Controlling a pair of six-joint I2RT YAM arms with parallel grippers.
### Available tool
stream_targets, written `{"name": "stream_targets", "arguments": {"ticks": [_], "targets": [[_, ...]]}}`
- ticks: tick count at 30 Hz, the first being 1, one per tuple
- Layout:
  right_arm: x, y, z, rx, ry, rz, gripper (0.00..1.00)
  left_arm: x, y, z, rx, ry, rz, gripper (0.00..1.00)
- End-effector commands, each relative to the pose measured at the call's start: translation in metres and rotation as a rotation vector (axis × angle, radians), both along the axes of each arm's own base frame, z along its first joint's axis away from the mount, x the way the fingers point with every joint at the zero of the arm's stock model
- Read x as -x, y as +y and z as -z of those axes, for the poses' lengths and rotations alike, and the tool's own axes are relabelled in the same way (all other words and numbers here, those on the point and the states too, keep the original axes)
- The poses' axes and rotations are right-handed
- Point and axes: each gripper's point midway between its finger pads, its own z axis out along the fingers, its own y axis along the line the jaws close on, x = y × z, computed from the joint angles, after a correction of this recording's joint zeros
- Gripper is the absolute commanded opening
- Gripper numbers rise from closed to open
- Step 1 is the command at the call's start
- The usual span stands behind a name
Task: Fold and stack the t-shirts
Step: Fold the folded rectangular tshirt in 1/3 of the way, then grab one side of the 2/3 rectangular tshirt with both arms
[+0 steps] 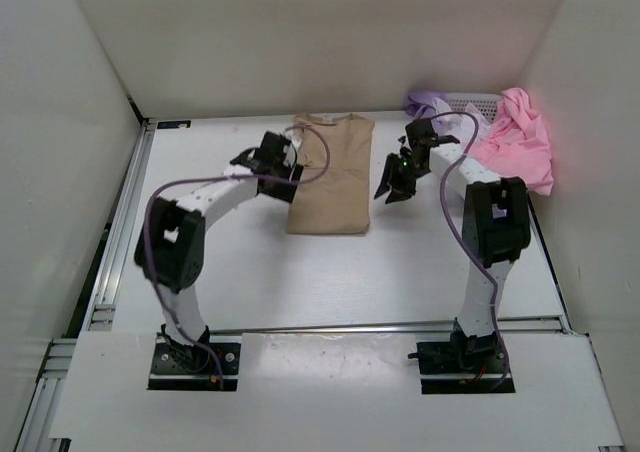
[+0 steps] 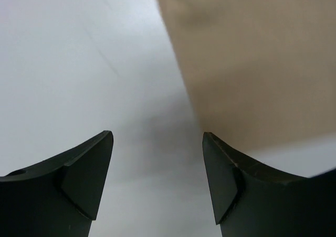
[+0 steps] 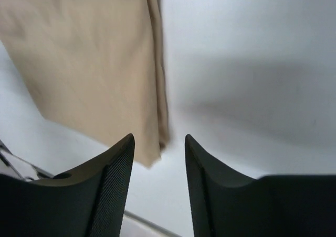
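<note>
The tan-beige t-shirt needs to be pinched next by my left gripper at the hem corner on its side, opposite the collar, to fold the hem over the collar.
The tan-beige t-shirt [image 1: 330, 172] lies flat mid-table, folded into a long strip. My left gripper [image 1: 288, 172] hangs open and empty at its left edge; the left wrist view has it [image 2: 157, 137] over bare table with the tan cloth [image 2: 252, 64] at upper right. My right gripper [image 1: 392, 192] is open and empty just right of the shirt; the right wrist view has it [image 3: 159, 140] near the cloth's corner [image 3: 89, 58]. The pink shirt [image 1: 515, 137] and the lavender shirt [image 1: 425, 102] lie crumpled at the back right. A bit of white cloth [image 1: 480, 124] shows between them.
A white mesh basket [image 1: 470, 100] stands at the back right under the crumpled shirts. White walls close in the table on the left, back and right. A metal rail [image 1: 120, 232] runs along the left edge. Bare tabletop [image 1: 330, 282] lies in front of the tan shirt.
</note>
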Motion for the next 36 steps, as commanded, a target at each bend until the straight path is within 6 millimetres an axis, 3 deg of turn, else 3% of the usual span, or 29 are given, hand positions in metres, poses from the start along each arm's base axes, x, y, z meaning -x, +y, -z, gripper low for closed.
{"name": "stream_targets", "arguments": {"ticks": [1,3,5,10,15,24,26,31,33,36], "targets": [[0.038,0.003,0.006,0.014,0.007,-0.076,0.36,0.08,-0.02,0.006,0.031,0.088,0.142,0.8],[0.047,0.001,0.014,0.014,0.026,-0.065,0.3,0.103,-0.015,0.028,-0.001,0.148,0.159,0.8],[0.054,0.003,0.023,-0.007,0.048,-0.056,0.3,0.104,-0.016,0.029,0.007,0.153,0.165,0.8],[0.058,0.021,0.027,-0.08,0.074,-0.031,0.39,0.072,-0.022,0.018,0.028,0.115,0.138,0.8],[0.073,0.028,0.038,-0.097,0.108,-0.042,0.43,0.076,-0.026,0.027,0.041,0.149,0.155,0.81],[0.069,0.037,0.04,-0.149,0.118,-0.019,0.45,0.081,-0.039,0.048,0.038,0.204,0.187,0.82],[0.069,0.039,0.042,-0.159,0.129,-0.015,0.4,0.079,-0.042,0.048,0.046,0.206,0.192,0.82],[0.076,0.037,0.051,-0.152,0.161,-0.005,0.11,0.081,-0.041,0.056,0.037,0.224,0.191,0.6],[0.082,0.032,0.052,-0.131,0.174,-0.008,0.01,0.084,-0.041,0.059,0.042,0.237,0.197,0.41],[0.096,0.023,0.053,-0.087,0.19,-0.023,0.01,0.091,-0.041,0.065,0.033,0.254,0.205,0.1]]}}
